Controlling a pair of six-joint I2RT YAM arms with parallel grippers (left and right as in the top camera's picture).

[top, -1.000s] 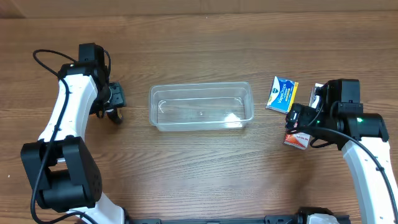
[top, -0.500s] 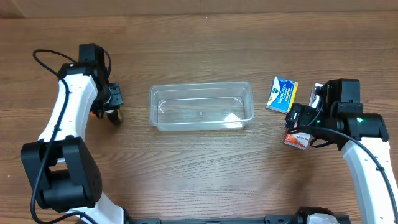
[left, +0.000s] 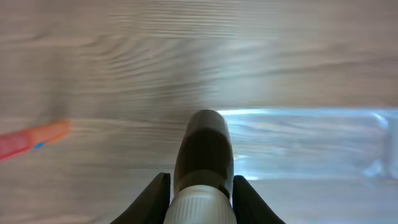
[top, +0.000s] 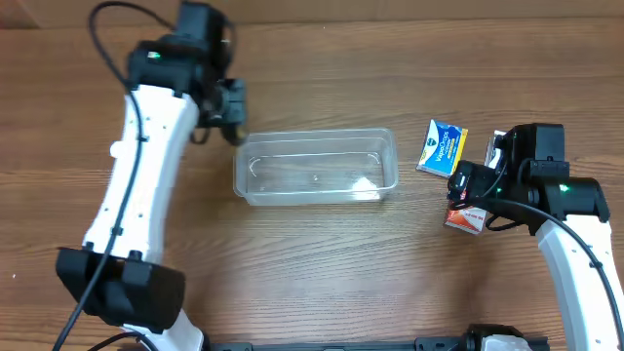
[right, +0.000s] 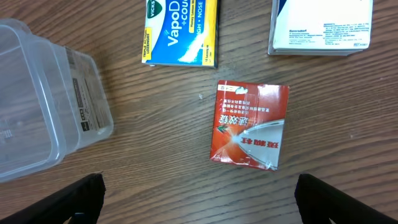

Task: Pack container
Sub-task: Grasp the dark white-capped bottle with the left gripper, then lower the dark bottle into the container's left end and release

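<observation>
I should lower the dark tube about 11 cm and move it about 4 cm to the right, inside the container's corner rim, before my left gripper lets go of it, because the dark tube's end [top: 233,135] is hanging outside the container's corner rim [top: 248,137].
The container [top: 314,136] is a clear shallow plastic bin at the table's middle, with nothing in it. It also shows in the right wrist view [right: 37,112] and, blurred, in the left wrist view [left: 298,143]. My left gripper [top: 229,115] hovers at the bin's far left corner, shut on a dark tube with a white ribbed cap [left: 204,149]. My right gripper [right: 217,205] is open and empty, just above a red box [right: 250,124] to the right of the bin.
A blue and yellow VapoDrops box [top: 442,146] lies right of the bin, also in the right wrist view [right: 180,31]. A white box [right: 320,25] lies beside it. A blurred orange-red item [left: 34,138] lies on the wood left of the tube.
My left arm has swung from the table's left side up and right to the bin's far left corner, carrying the tube. The right arm has not moved.
</observation>
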